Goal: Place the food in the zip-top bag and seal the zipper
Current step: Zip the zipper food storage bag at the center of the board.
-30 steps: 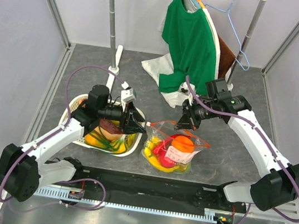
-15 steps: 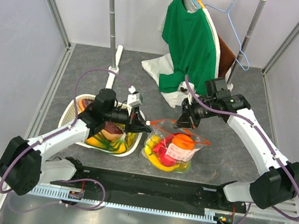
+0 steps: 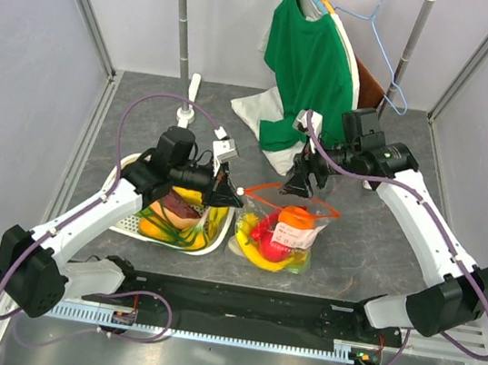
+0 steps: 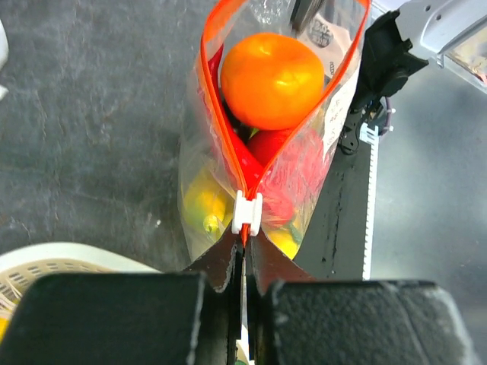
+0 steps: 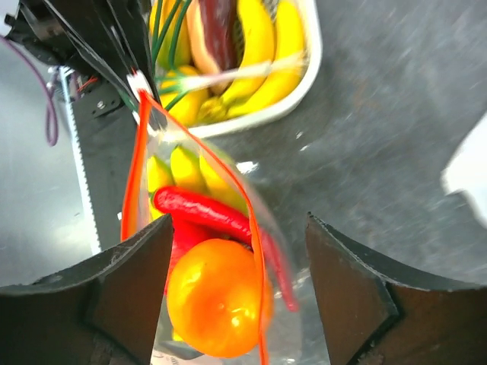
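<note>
I should grab the white slider (image 4: 247, 211) by its sides with my right gripper next and leave the zipper's end in my left gripper. Then the slider can seal the zipper.
The zip-top bag (image 3: 278, 235) lies on the grey table between the arms, its mouth gaping. Inside are an orange (image 4: 272, 79), a red chili (image 5: 199, 212), yellow bananas (image 5: 183, 170) and other red food. The zipper (image 4: 215, 129) spreads in a V from its white slider (image 4: 247, 211). My left gripper (image 3: 228, 200) is shut on the zipper's end just behind the slider, seen close in the left wrist view (image 4: 245, 240). My right gripper (image 3: 299, 186) hangs open over the bag's far end, its fingers either side of the orange (image 5: 217, 296) without touching it.
A white lattice basket (image 3: 130, 224) holding bananas (image 5: 262, 46) and a dark red-brown piece (image 3: 183, 211) sits left of the bag, under the left arm. A green shirt (image 3: 310, 64) hangs on a rack behind, over a white cloth (image 3: 253, 110). A black rail (image 3: 244, 304) runs along the near edge.
My left gripper closed on the zipper's end by the slider. My right gripper let go of the bag's far end, opened and drew back a little. The bag shifted slightly.
</note>
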Robot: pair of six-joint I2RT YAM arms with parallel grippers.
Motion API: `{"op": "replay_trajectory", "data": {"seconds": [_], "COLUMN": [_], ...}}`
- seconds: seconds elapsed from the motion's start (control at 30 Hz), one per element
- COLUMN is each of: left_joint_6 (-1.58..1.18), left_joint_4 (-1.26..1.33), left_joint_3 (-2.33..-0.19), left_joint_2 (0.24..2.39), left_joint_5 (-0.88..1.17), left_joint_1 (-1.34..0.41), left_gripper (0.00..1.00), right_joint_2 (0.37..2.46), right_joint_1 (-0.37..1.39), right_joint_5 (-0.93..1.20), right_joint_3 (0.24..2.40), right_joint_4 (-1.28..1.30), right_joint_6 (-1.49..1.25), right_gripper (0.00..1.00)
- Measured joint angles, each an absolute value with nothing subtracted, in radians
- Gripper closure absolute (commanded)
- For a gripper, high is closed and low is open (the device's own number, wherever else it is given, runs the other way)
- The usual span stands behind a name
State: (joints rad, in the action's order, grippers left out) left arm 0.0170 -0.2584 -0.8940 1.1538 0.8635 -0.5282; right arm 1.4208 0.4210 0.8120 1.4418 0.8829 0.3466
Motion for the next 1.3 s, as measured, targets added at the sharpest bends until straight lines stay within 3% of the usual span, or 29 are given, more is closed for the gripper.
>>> {"op": "replay_trajectory", "data": {"seconds": [0.3, 0.63, 1.3], "left_joint_6": [0.028, 0.036, 0.061], "left_joint_4": [-0.331, -0.346, -0.334], "left_joint_3": [-0.908, -0.926, -0.927], "left_joint_2": [1.17, 1.17, 1.154], "left_joint_5": [0.857, 0.871, 0.9], "left_joint_1": [-0.528, -0.528, -0.528], "left_gripper": [0.98, 0.98, 0.98], "right_joint_2": [1.389, 1.304, 1.377], "right_joint_1": [0.432, 0.559, 0.685], "right_joint_5": [0.838, 0.833, 0.84], "right_joint_3": [1.488, 1.326, 1.217], "right_joint_4": [0.773, 0.511, 0.299], "right_joint_6": [0.36, 0.321, 0.319], "right_gripper": [0.24, 0.26, 0.47]}}
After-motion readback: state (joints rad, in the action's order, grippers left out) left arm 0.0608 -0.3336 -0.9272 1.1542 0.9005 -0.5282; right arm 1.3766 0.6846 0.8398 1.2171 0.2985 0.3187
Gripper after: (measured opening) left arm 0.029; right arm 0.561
